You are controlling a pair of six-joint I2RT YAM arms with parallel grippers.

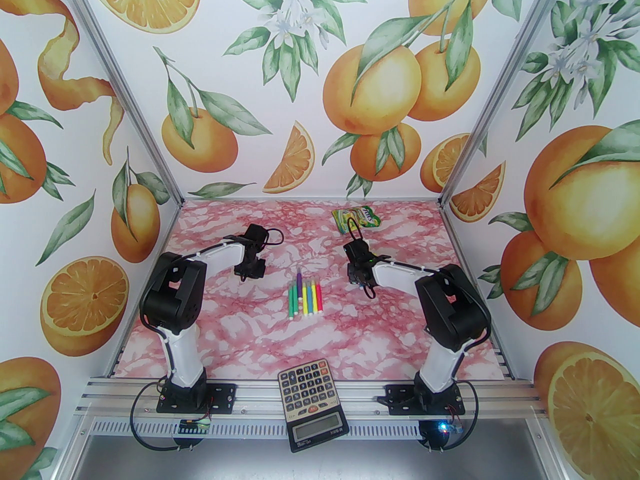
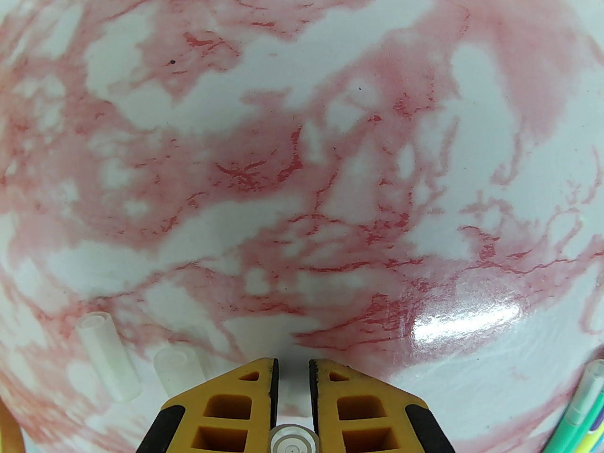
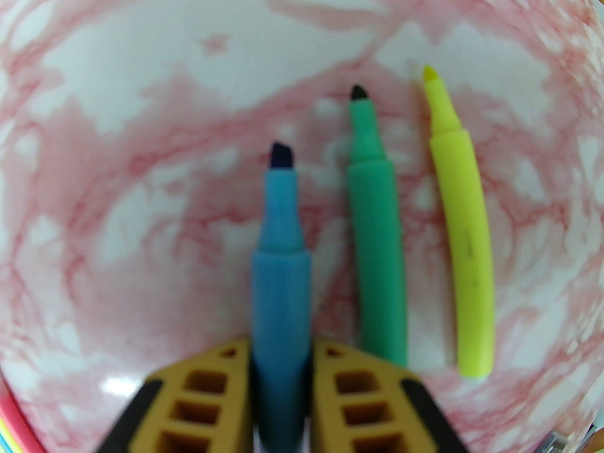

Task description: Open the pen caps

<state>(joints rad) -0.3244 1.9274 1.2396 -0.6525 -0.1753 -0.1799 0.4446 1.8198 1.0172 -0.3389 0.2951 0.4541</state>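
Observation:
The clear pen cap, just over the marbled table beside the loose caps, is ready for my left gripper to release.
My left gripper (image 2: 293, 361) hangs over the marbled table, shut on a clear pen cap (image 2: 292, 441) seen end-on between its fingers. Two more clear pen caps (image 2: 108, 356) (image 2: 179, 371) lie on the table just left of those fingers. My right gripper (image 3: 281, 342) is shut on an uncapped blue pen (image 3: 281, 234), tip pointing away. To its right an uncapped green pen (image 3: 377, 234) and an uncapped yellow pen (image 3: 462, 234) lie on the table. In the top view, several pens (image 1: 305, 298) lie side by side between the left gripper (image 1: 248, 270) and the right gripper (image 1: 357, 280).
A calculator (image 1: 310, 403) lies at the near edge between the arm bases. A green and yellow packet (image 1: 357, 218) sits at the back, behind the right gripper. Patterned walls close the table on three sides.

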